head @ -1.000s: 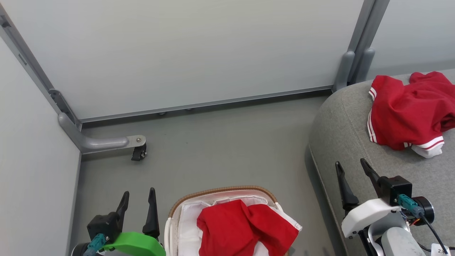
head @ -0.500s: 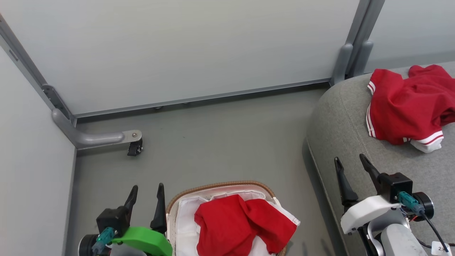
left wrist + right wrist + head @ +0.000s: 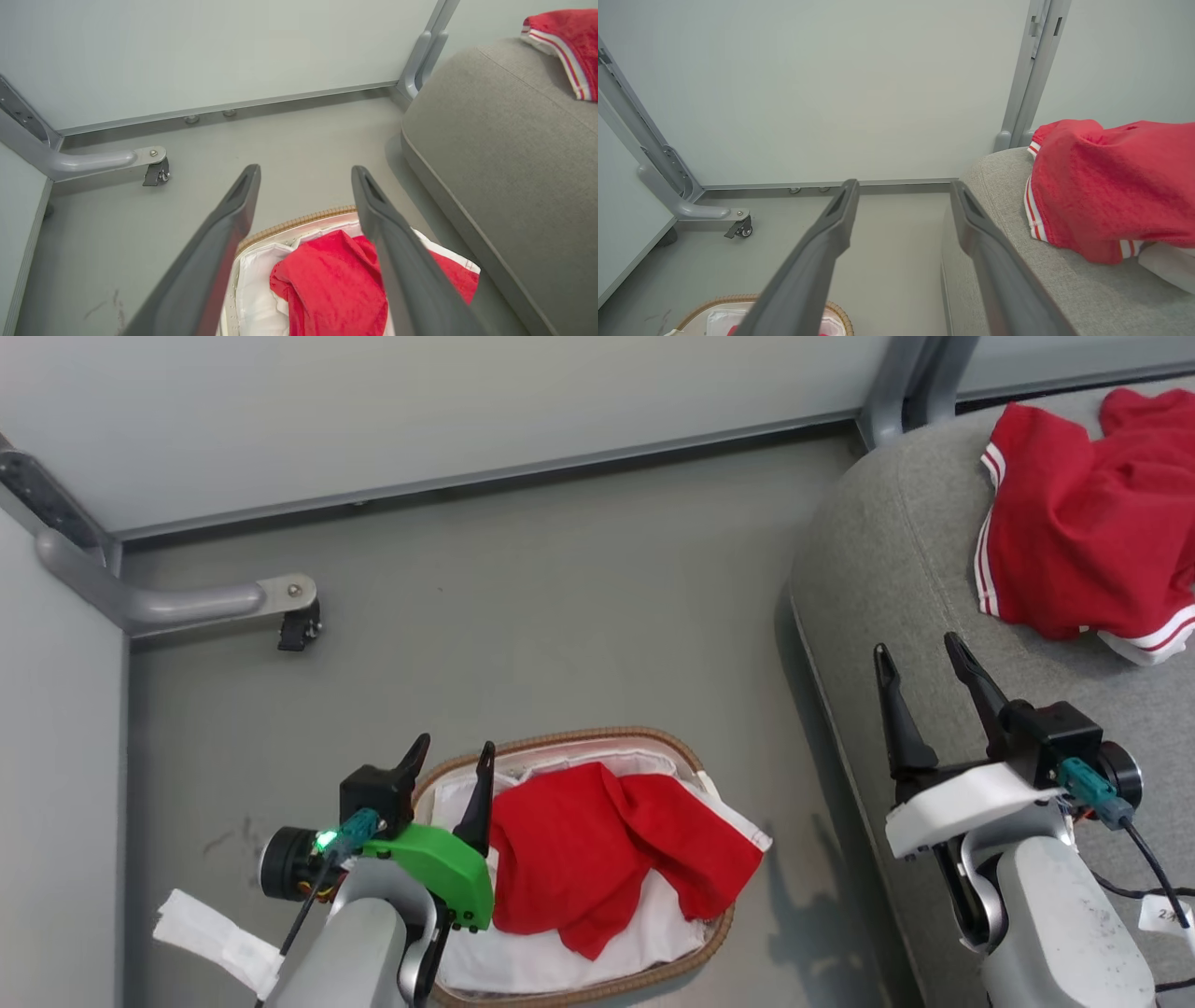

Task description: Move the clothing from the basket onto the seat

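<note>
The left gripper should grab the red garment by its crumpled middle (image 3: 583,829) (image 3: 333,274) next. Then it can lift the garment out of the basket.
One red garment (image 3: 597,845) lies crumpled in the oval white basket (image 3: 597,737) with its brown woven rim, on the floor at bottom centre. It is seen in the left wrist view too, as the red garment (image 3: 331,280) in the basket (image 3: 299,220). A second red garment (image 3: 1083,541) with white stripes rests on the grey couch (image 3: 887,551), also seen as the striped garment (image 3: 1106,186) on the couch (image 3: 999,172). My left gripper (image 3: 452,753) hovers open over the basket's left rim, holding nothing. My right gripper (image 3: 916,650) stands open above the couch's front edge, left of the striped garment.
Pale partition panels close off the back and left. A grey metal foot with a small caster (image 3: 297,627) juts over the floor at the left. A grey post (image 3: 887,392) stands behind the couch's corner. Grey floor (image 3: 560,616) lies between basket and panels.
The head camera has tilted down, so the whole picture has slid up. My left gripper has moved right, from beside the basket to over its left rim. The right gripper stays open.
</note>
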Available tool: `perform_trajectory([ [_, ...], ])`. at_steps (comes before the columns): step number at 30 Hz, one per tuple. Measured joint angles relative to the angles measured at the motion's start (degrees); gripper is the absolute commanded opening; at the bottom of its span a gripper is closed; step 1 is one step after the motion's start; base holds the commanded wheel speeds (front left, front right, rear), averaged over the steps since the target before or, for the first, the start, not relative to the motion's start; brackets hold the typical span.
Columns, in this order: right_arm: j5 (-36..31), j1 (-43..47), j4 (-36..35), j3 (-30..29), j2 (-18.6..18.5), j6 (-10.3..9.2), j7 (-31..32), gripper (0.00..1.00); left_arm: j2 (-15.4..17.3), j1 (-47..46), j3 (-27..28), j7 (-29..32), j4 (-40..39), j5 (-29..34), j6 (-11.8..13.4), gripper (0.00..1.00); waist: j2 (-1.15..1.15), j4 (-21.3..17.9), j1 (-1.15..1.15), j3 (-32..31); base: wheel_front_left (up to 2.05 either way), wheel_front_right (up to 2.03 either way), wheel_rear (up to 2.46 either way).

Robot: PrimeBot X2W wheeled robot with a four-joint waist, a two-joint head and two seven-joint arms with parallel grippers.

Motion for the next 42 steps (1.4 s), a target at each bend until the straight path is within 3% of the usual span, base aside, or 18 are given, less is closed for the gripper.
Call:
perform_trajectory([
  [4,0.7,-2.2,-0.8,0.8,0.0,0.0,0.0,1.0,0.0,-4.1,-2.4,1.6,6.9,-1.2,0.0,1.0,0.0,-1.3,0.0,4.0,0.0,0.0,0.0],
  [10,1.8,-5.4,-2.2,4.0,0.0,0.0,0.0,1.0,0.0,-9.4,-4.7,8.5,17.9,-4.3,0.3,1.0,0.0,-4.6,0.0,10.4,0.0,0.0,0.0],
  [19,4.2,-8.2,-4.1,7.4,0.0,0.0,0.0,1.0,-0.1,-14.7,-5.8,10.0,26.1,-4.6,1.5,1.0,0.0,-9.1,0.0,17.9,0.0,0.0,0.0],
  [42,9.6,-13.4,-8.3,12.5,0.0,0.0,0.0,1.0,4.1,-21.9,-2.8,11.5,31.9,-8.4,5.8,1.0,0.0,-17.8,0.01,31.6,0.0,0.0,0.0],
])
